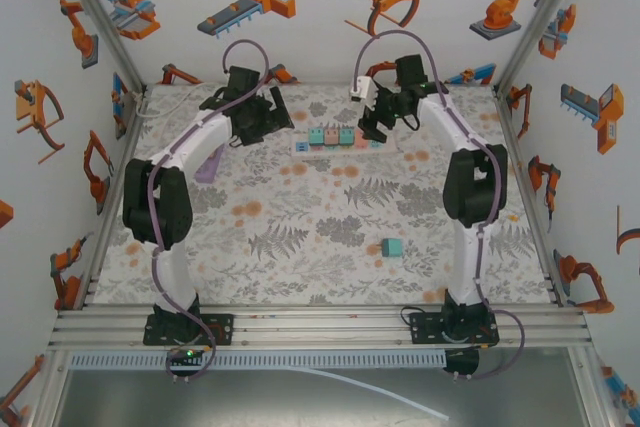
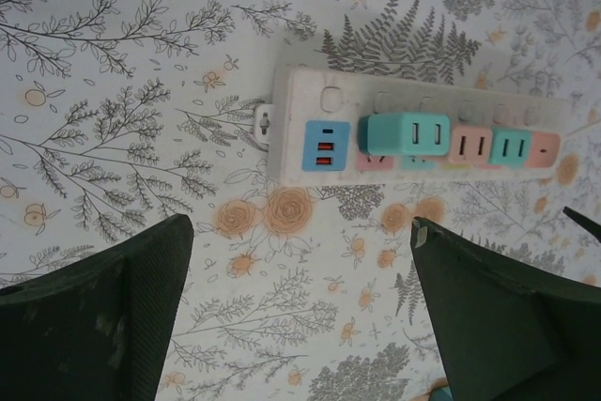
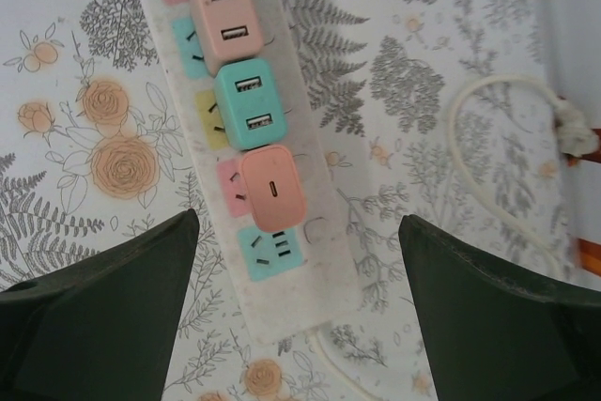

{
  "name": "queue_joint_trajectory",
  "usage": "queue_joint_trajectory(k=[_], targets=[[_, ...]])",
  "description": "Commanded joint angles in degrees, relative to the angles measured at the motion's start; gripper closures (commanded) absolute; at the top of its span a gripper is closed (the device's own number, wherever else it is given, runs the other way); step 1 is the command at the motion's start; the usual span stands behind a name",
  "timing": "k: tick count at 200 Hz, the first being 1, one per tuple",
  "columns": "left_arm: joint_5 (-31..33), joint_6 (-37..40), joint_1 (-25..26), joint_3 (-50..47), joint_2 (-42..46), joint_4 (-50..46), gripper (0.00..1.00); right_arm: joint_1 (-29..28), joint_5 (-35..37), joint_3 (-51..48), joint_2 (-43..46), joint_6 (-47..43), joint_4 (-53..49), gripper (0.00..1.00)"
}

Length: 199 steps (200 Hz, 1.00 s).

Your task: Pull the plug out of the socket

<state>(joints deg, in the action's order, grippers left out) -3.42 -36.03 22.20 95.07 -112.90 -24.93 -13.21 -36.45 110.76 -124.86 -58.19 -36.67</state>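
The robot's right gripper should pull the pink plug off, so it should grip the plug by its long sides and leave the teal plug free.
A white power strip [image 1: 300, 146] lies at the back middle of the table with several teal and pink plugs in a row. In the left wrist view the strip [image 2: 300, 91] carries a protruding teal plug [image 2: 408, 133] beside a blue USB panel [image 2: 326, 146]. My left gripper [image 2: 300, 225] is open, hovering short of the strip, apart from it. In the right wrist view a pink plug [image 3: 272, 187] sits nearest the strip's [image 3: 310, 279] cord end, then a teal plug [image 3: 249, 102]. My right gripper [image 3: 299, 221] is open, its fingers either side of that end, nothing held.
A loose teal plug cube [image 1: 391, 247] lies on the floral cloth toward the front right. The strip's white cord [image 3: 470, 138] loops to the right of the strip. A lilac object [image 1: 210, 167] lies under the left arm. White walls enclose the table.
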Motion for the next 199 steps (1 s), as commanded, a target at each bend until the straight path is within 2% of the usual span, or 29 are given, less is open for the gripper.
queue_joint_trajectory(k=[1, 42, 93, 128, 141, 166, 186, 199], targets=[[-1.99, -2.73, 0.13, 3.26, -2.78, -2.53, 0.14, -0.01, -0.12, 4.25, -3.14, -3.71, -6.82, 0.21], [-3.79, -2.16, -0.09, 6.69, -8.77, -3.98, 0.18, -0.76, 2.08, 6.72, -7.15, -6.63, -8.53, 0.22], [-6.21, 1.45, 0.04, 8.0, -13.14, -3.57, 0.24, -2.72, 2.78, 10.52, -11.03, -8.33, -9.08, 0.3], [-7.49, 1.17, 0.04, 8.2, -15.53, -3.47, 0.37, -3.25, 2.44, 12.78, -12.86, -8.44, -9.39, 0.45], [-8.32, 2.32, 0.19, 8.78, -16.43, -3.54, 0.39, -3.24, 2.67, 12.52, -12.82, -8.6, -9.39, 0.5], [-7.99, 4.12, 0.83, 11.0, -18.34, -5.61, 0.4, -3.29, 4.13, 11.47, -12.28, -9.82, -9.53, 0.5], [-8.11, 3.51, 0.93, 11.7, -19.48, -6.09, 0.41, -3.26, 5.3, 11.12, -11.91, -10.47, -9.9, 0.44], [-7.86, 3.25, 0.92, 11.81, -19.94, -6.18, 0.42, -3.24, 5.21, 11.01, -11.72, -10.7, -10.42, 0.44]])
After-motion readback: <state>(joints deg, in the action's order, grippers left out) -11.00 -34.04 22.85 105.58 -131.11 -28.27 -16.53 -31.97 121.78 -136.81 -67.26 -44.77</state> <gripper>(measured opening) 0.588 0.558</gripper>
